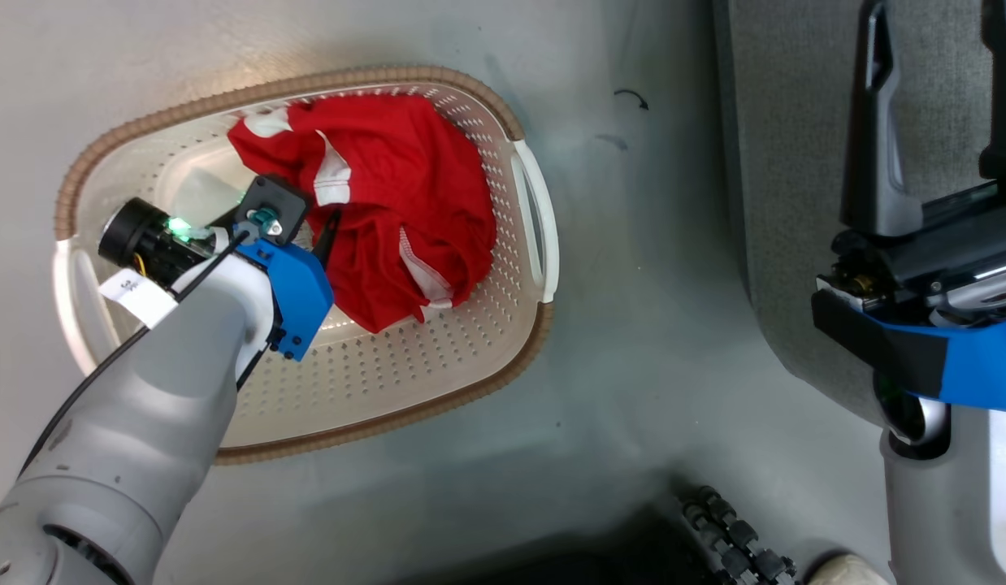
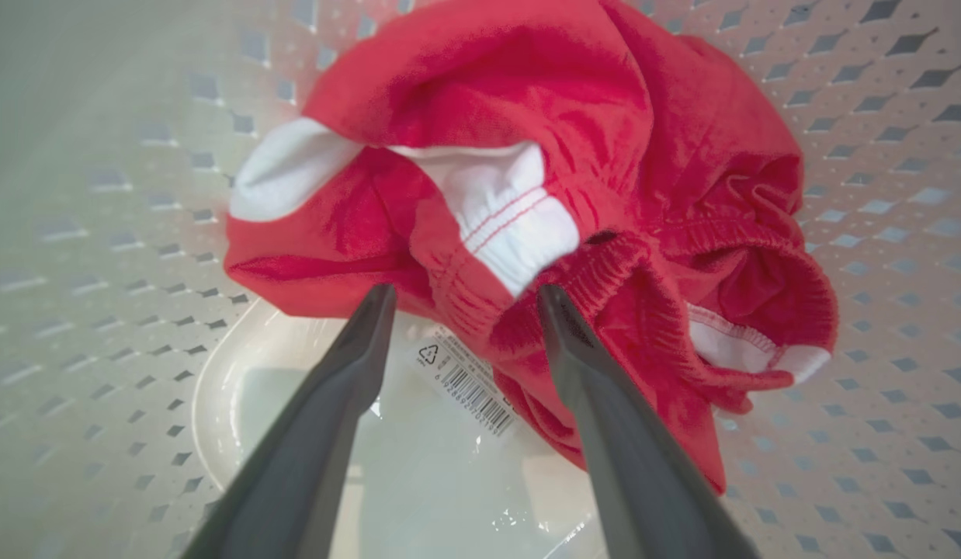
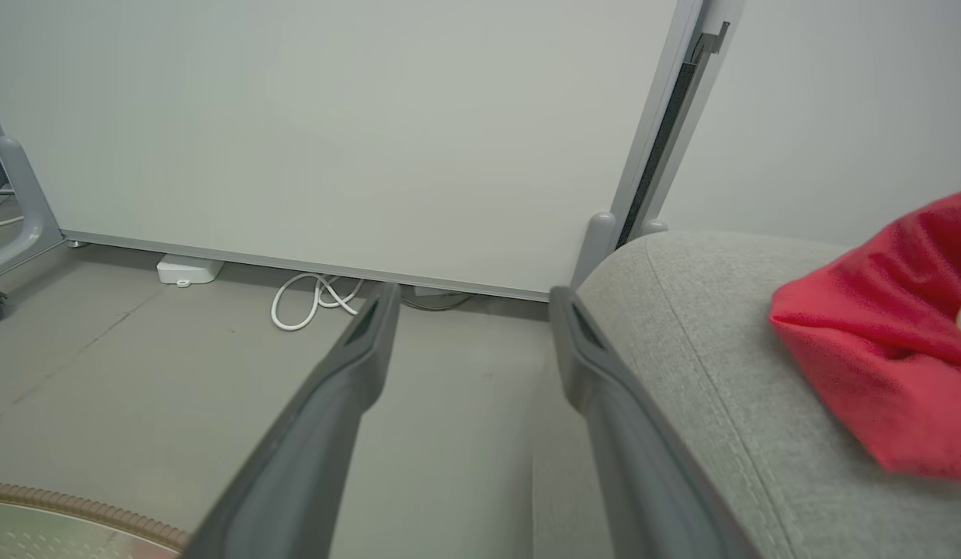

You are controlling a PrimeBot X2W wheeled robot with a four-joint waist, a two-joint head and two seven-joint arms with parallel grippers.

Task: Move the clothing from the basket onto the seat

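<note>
My left gripper should next grab the bunched red garment by its gathered white cuff (image 1: 331, 188) (image 2: 515, 247), because the cuff stands up as a fold between my fingers while the rest of the garment lies slack in the basket.
A red garment with white panels, part of the clothing (image 1: 389, 203), lies bunched in the right half of the cream basket (image 1: 308, 81) on the floor. My left gripper (image 2: 461, 291) is down inside the basket (image 2: 100, 272) and open. Its fingertips (image 2: 376, 307) stand on either side of a gathered red fold with a white cuff (image 2: 511, 217). The basket's paper label (image 2: 465, 380) shows below them. My right gripper (image 1: 938, 32) hangs open and empty over the front edge of the grey seat (image 1: 787, 203). A second red piece of clothing (image 3: 876, 349) lies on the seat (image 3: 682, 349), right of my right gripper (image 3: 473, 299).
Bare grey floor (image 1: 633, 325) separates the basket from the seat. A white panel wall (image 3: 333, 116) stands beyond, with a looped white cable (image 3: 317, 299) and a small white box (image 3: 187, 269) at its foot. A black ribbed part (image 1: 739, 536) sits at the bottom of the head view.
</note>
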